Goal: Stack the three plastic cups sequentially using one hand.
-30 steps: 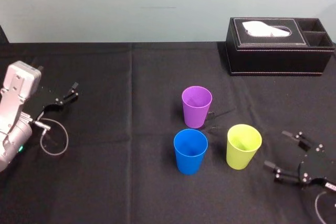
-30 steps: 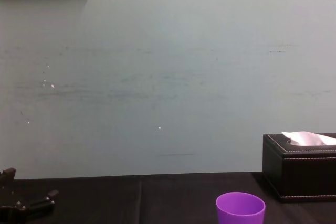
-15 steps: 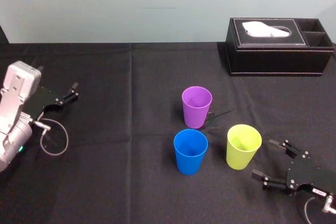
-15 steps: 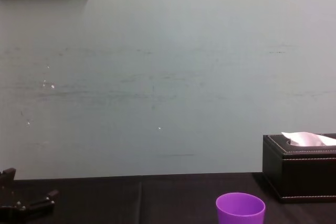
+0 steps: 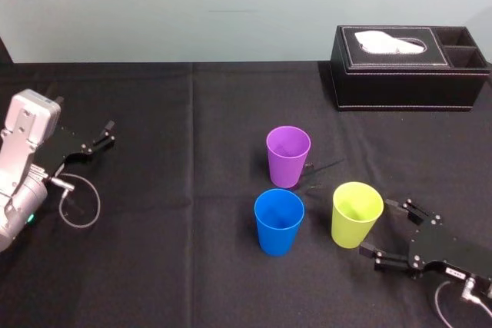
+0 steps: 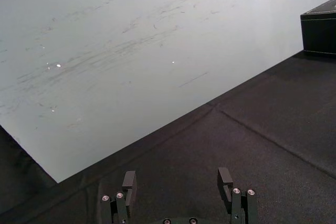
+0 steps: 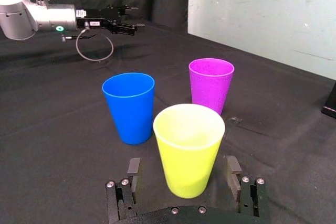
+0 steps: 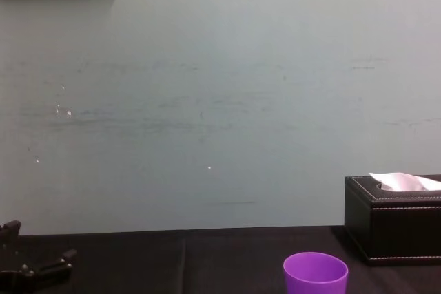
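I will next stack the yellow-green cup into the purple cup, so my right gripper should grab it by its side below its rim.
Three plastic cups stand upright near the table's middle: purple at the back, blue in front of it, yellow-green to the right. My right gripper lies low at the yellow-green cup's right side, open. In the right wrist view its fingers stand on either side of the yellow-green cup with a gap to each; blue and purple stand beyond. My left gripper is parked open at the far left, empty.
A black tissue box stands at the back right on the black cloth. A cable loop lies by the left arm. The chest view shows the purple cup's rim and the box.
My right gripper has slid left along the table, from well right of the yellow-green cup to right beside it, jaws still wide. The cups and the left arm have not moved.
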